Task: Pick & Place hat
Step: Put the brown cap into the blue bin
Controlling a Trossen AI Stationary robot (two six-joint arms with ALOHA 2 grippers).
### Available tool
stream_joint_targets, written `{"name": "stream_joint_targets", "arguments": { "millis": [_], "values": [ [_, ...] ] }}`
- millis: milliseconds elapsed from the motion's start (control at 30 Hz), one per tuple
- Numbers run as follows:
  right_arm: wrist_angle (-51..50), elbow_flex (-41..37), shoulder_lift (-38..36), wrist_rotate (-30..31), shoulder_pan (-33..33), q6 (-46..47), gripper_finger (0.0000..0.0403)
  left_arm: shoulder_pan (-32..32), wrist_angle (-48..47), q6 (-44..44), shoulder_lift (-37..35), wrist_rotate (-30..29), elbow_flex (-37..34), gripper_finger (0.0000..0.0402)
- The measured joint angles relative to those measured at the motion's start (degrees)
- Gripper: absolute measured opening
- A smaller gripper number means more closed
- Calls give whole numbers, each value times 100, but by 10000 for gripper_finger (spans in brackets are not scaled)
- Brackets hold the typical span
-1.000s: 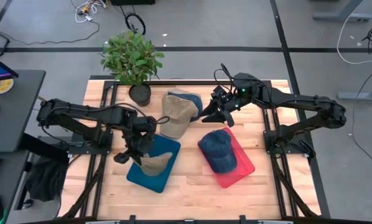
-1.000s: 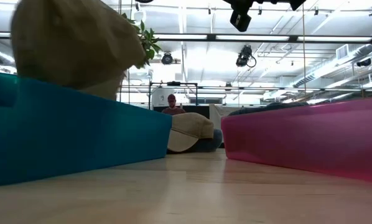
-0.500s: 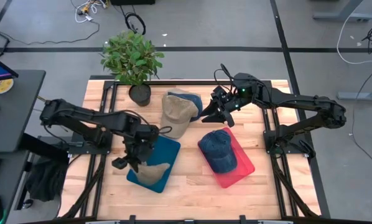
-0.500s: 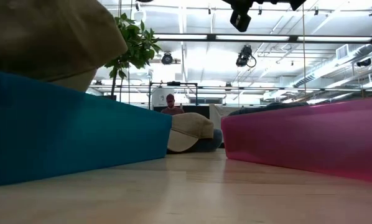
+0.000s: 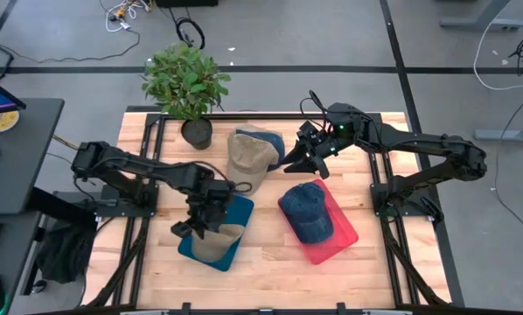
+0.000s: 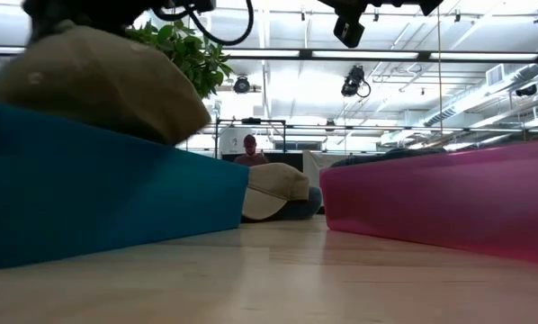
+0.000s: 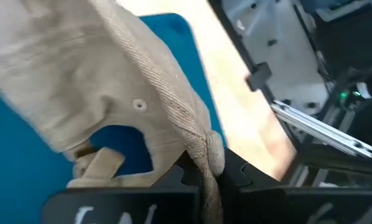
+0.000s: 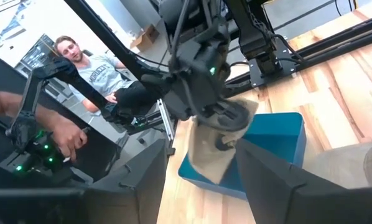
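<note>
The tan hat (image 5: 214,248) hangs short of the blue tray's far end (image 5: 241,206), so my left gripper needs to keep holding it and move about 12 cm toward that end, the one near the other tan hat, before letting go.
A tan hat (image 5: 218,246) lies in the near part of the blue tray (image 5: 237,210); in the low view the tan hat (image 6: 98,81) rises above the tray's wall (image 6: 116,189). My left gripper (image 5: 207,220) is shut on the hat, right above the tray. My right gripper (image 5: 298,164) hangs open and empty above the table's far middle. A dark blue hat (image 5: 307,213) lies on the red tray (image 5: 345,232). A second tan hat (image 5: 248,160) rests on another blue hat (image 5: 268,140) at the far middle. My left gripper pinches a fold of the tan hat's crown (image 7: 211,152) between its two fingers, beside the top button. The fingers come from above, slanting down. The hat spreads away below the fingers over the blue tray, its crown up.
A potted plant (image 5: 187,83) stands at the table's far left. The bare wooden table (image 5: 270,262) lies between and in front of the two trays. A seated person (image 8: 96,68) and another person's hand (image 8: 68,140) show beyond the table in the right wrist view.
My left gripper, still shut on the tan hat, has gone mainly down and has turned. The hat has moved from the blue tray's middle to its near part and come down lower over the tray.
</note>
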Motion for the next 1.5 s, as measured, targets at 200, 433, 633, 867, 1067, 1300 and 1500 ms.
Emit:
{"name": "stream_joint_targets", "arguments": {
  "millis": [200, 433, 633, 867, 1067, 1300, 1500],
  "values": [
    [-42, 0, 0, -9, 0, -4, 197, 350, 43, 28, -2, -222, 0, 11],
    [-60, 0, 0, -9, 0, -20, 197, 757, 78, 127, -3, -936, 0, 14],
    [-89, 0, 0, -9, 0, -22, 197, 1179, 61, -65, -3, -1109, 0, 13],
    [-137, 0, 0, -9, 0, -22, 197, 1406, -123, -83, -4, -1107, 0, 10],
    [-161, 0, 0, -8, 0, -24, 197, 1521, -165, -80, -4, -1251, 0, 18],
    [-163, 0, 0, -3, 0, -73, 197, 1495, 323, -83, -4, -1258, 0, 10],
    [-165, 0, 0, 4, -1, -129, 197, 1447, 995, -79, -4, -1256, 0, 25]
  ]
}}
